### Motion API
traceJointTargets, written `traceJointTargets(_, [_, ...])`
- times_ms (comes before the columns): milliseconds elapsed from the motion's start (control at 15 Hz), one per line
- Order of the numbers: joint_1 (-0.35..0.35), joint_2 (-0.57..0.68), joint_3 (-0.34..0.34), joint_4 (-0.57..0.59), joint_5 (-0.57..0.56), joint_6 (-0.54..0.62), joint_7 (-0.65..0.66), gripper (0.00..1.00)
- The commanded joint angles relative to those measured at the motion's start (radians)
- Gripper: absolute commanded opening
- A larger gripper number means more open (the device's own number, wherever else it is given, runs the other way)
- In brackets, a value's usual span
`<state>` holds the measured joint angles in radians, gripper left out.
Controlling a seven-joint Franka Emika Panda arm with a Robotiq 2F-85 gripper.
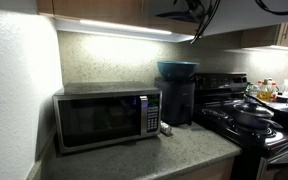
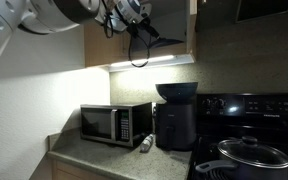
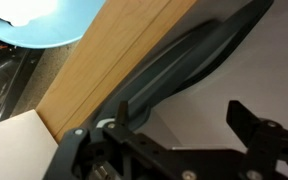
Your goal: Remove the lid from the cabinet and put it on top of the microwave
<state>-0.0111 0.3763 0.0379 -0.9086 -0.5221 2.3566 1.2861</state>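
Observation:
Next, my gripper grabs the lid's near rim, fingers pinching across it, to draw the lid out and lay it on the microwave (image 1: pixel 107 118).
In the wrist view the lid (image 3: pixel 184 60) stands on edge inside the cabinet, a dark rim with bluish glass, leaning along the brown wooden cabinet front (image 3: pixel 104 60). My gripper (image 3: pixel 178 106) is open. Its left finger is close to the lid's near rim, and only grey cabinet surface shows between the fingers. In both exterior views the arm reaches up into the cabinet (image 2: pixel 99 48) (image 1: pixel 94 8), with the gripper (image 2: pixel 141 27) at its open front. The silver-grey microwave (image 1: pixel 107 118) (image 2: pixel 115 123) stands on the counter below, its top bare.
A deep blue bowl (image 1: pixel 177 69) (image 2: pixel 176 91) (image 3: pixel 34 20) sits on a tall dark appliance (image 1: pixel 176 102) next to the microwave. A stove with a lidded dark pan (image 1: pixel 252 115) (image 2: pixel 252 155) is beside it. A small bottle (image 2: pixel 145 144) lies on the counter.

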Motion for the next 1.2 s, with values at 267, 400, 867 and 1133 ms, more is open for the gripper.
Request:
traceJointTargets(267, [0.058,0.160,-0.031,0.284,0.004,-0.267,0.100,1.00])
traceJointTargets(400, [0.062,0.184,-0.029,0.323,0.009,-0.299,0.111,0.73])
traceJointTargets(867, [0.070,0.236,-0.032,0.396,0.000,-0.314,0.119,0.26])
traceJointTargets(1133, [0.074,0.241,-0.035,0.413,-0.002,-0.324,0.117,0.06])
